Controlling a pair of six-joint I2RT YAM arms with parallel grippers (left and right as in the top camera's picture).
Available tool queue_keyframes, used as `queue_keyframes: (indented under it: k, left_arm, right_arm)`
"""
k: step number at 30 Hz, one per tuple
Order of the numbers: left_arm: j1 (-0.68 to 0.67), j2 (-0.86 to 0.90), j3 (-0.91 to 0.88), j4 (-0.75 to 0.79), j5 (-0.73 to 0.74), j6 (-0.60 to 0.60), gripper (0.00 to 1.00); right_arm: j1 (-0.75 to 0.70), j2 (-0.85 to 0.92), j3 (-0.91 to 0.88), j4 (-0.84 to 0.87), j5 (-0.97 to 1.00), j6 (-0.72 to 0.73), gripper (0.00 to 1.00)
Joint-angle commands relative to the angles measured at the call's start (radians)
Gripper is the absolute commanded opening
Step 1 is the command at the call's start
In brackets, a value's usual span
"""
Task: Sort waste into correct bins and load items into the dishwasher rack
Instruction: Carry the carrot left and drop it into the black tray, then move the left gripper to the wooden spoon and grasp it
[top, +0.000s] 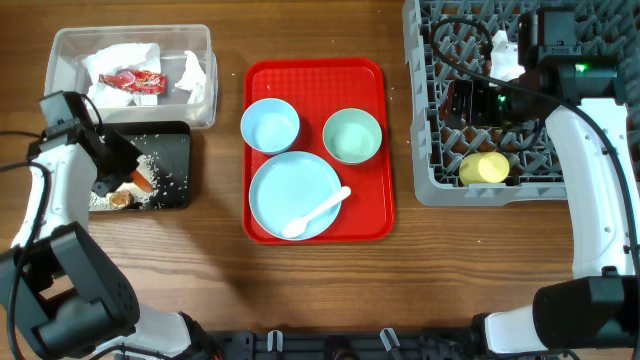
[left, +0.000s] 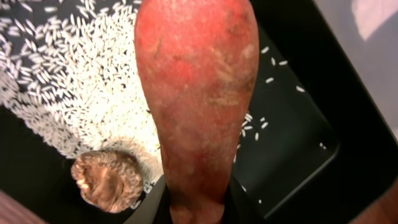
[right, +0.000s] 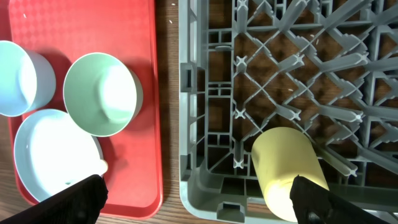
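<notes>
The orange carrot's exposed end (top: 142, 181) is inside the black tray's rim with white rice (top: 147, 164) under it, so it is time for my left gripper to let go of the carrot.
My left gripper (top: 130, 172) is shut on the orange carrot (left: 196, 93) over the black tray (top: 172, 135), which holds loose white rice (left: 81, 93) and a small brown lump (left: 106, 179). The clear tub (top: 60, 50) holds crumpled white napkins (top: 120, 58) and a red wrapper (top: 133, 81). My right gripper (right: 196, 199) is open and empty above the grey rack (top: 425, 150), where the yellow cup (top: 484, 167) lies on its side. The blue plate (top: 285, 185) with the white spoon (top: 318, 211), the blue bowl (top: 270, 125) and the mint bowl (top: 352, 135) sit on the red tray.
The red serving tray (top: 372, 215) lies mid-table between the bins and the rack. A white lump (top: 507, 57) lies in the rack near my right arm. Bare wooden table (top: 220, 280) runs along the front.
</notes>
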Motion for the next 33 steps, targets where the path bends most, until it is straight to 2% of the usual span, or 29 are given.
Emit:
queue_keyframes:
  k: [1,7,17,22,28,33]
  left_arm:
    - [0.0,-0.005,-0.022,0.026,-0.003,-0.069,0.19]
    - [0.0,0.003,-0.023,0.031,-0.003,-0.069,0.38]
    - [0.0,0.003,-0.023,0.034,-0.002,-0.069,0.45]
    - [-0.005,-0.039,0.004,-0.01,0.061,-0.056,0.61]
    - [-0.086,-0.163,0.063,-0.051,0.166,0.085,0.67]
    - [-0.265,-0.245,0.063,-0.06,0.209,0.209,0.73]
  right_arm:
    - [0.002,0.01,-0.007,0.002,-0.017,-0.002,0.98]
    - [0.001,0.01,-0.007,0.003,-0.017,-0.003,0.98]
    - [0.001,0.01,-0.007,0.004,-0.017,-0.003,0.98]
    - [0.001,0.01,-0.007,0.002,-0.017,-0.006,0.98]
    - [0.001,0.01,-0.007,0.002,-0.017,-0.002,0.98]
    - [0.002,0.01,-0.007,0.002,-0.018,-0.002,0.98]
